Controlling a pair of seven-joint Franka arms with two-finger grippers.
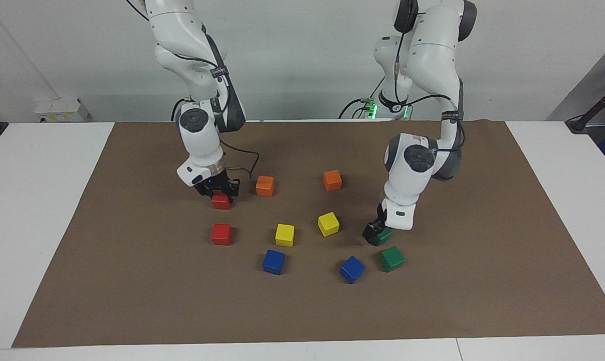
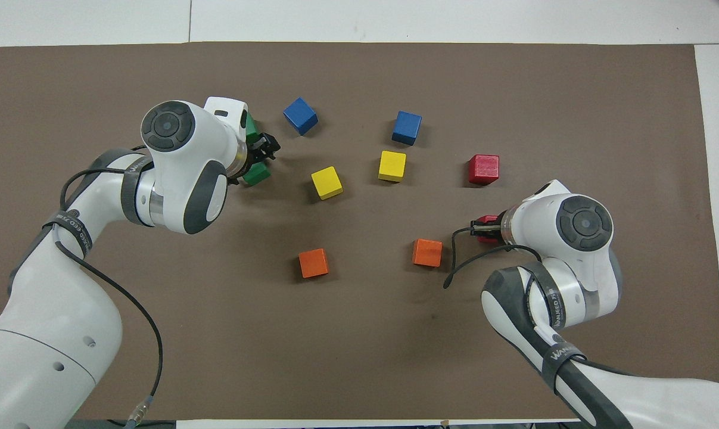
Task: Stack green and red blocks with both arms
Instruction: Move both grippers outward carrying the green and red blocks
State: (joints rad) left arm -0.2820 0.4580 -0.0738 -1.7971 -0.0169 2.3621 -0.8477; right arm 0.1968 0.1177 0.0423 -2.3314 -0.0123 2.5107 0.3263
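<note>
The open fingers of my left gripper reach down around the sides of the green block, so they should close. Closing now would hold the block.
A red block (image 1: 221, 202) lies on the mat near the robots, with my right gripper (image 1: 221, 194) down on it and shut on its sides. In the overhead view only red slivers of this block (image 2: 488, 220) show under the right gripper (image 2: 484, 229). The second red block (image 1: 221, 234) sits free, farther from the robots. My left gripper (image 1: 377, 234) is open and low at a green block (image 1: 385, 235), which the hand partly covers. The other green block (image 1: 391, 258) lies just farther out.
Two orange cubes (image 1: 264, 186) (image 1: 332, 180), two yellow cubes (image 1: 284, 234) (image 1: 328, 223) and two blue cubes (image 1: 273, 261) (image 1: 352, 269) are scattered over the brown mat (image 1: 482, 301) between the arms. A black cable (image 2: 463, 262) loops from the right wrist beside an orange cube.
</note>
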